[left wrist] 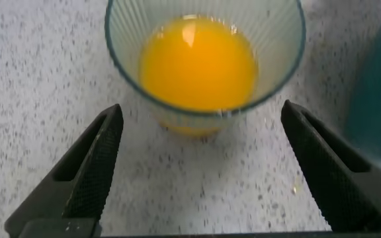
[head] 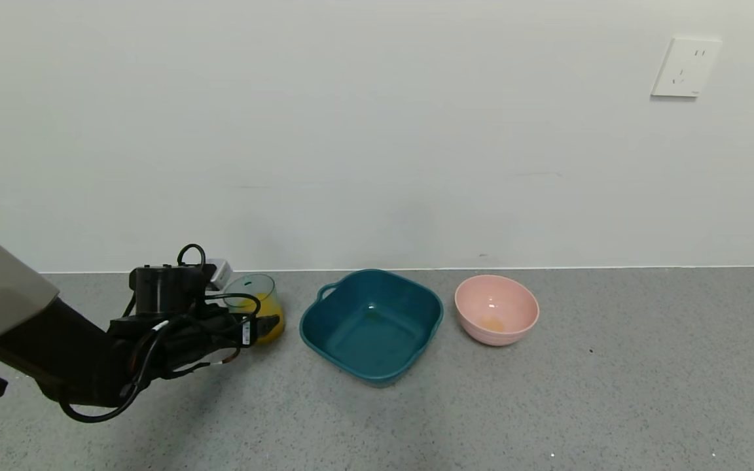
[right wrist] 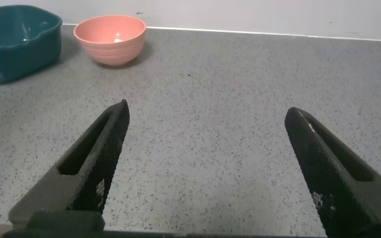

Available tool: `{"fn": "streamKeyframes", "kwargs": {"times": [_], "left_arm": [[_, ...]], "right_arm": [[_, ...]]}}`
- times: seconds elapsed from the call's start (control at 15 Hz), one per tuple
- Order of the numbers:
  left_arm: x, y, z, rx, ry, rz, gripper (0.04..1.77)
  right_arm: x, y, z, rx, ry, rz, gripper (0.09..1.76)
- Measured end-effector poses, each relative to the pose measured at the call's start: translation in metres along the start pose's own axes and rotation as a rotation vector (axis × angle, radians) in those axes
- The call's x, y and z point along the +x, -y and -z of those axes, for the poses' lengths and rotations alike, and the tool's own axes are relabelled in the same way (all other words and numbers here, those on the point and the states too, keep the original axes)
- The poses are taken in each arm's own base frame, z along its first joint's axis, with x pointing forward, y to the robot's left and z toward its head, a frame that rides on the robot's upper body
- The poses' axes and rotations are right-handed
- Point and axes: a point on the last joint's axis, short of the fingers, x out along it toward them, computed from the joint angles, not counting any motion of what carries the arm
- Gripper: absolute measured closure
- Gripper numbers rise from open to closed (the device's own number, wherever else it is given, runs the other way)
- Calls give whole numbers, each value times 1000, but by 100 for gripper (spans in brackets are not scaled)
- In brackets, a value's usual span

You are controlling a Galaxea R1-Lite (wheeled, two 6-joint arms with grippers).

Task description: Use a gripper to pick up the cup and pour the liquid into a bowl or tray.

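Observation:
Next, my left gripper grabs the cup by its ribbed side (head: 277,309) to pour the orange liquid (head: 270,305) into the teal basin.
The cup (head: 256,302), a pale blue-green ribbed tumbler, stands upright on the grey countertop left of the dark teal basin (head: 324,327). It holds orange-yellow liquid (left wrist: 197,63). My left gripper (head: 266,325) is open just in front of the cup, its fingertips close to the cup's sides and not gripping it. In the left wrist view the cup (left wrist: 205,116) sits just beyond the gap between the open fingers (left wrist: 101,155). My right gripper (right wrist: 207,112) is open and empty over bare countertop; it is out of the head view.
A pink bowl (head: 496,309) with a little orange residue stands right of the basin; both also show in the right wrist view, the basin (right wrist: 18,41) and the pink bowl (right wrist: 110,38). A white wall runs behind. A small white part of my left arm shows beside the cup.

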Motion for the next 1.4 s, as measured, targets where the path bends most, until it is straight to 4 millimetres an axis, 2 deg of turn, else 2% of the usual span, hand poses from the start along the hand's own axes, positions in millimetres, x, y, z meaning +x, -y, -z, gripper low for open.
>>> {"fn": "streamKeyframes", "kwargs": {"times": [0.53, 1.4], "left_arm": [[30, -3, -2, 0, 28, -4, 9], [52, -5, 0, 4, 101, -10, 9]], "right_arm": [[0, 0, 0, 0, 1, 0, 14], [0, 0, 0, 0, 0, 0, 14]]}}
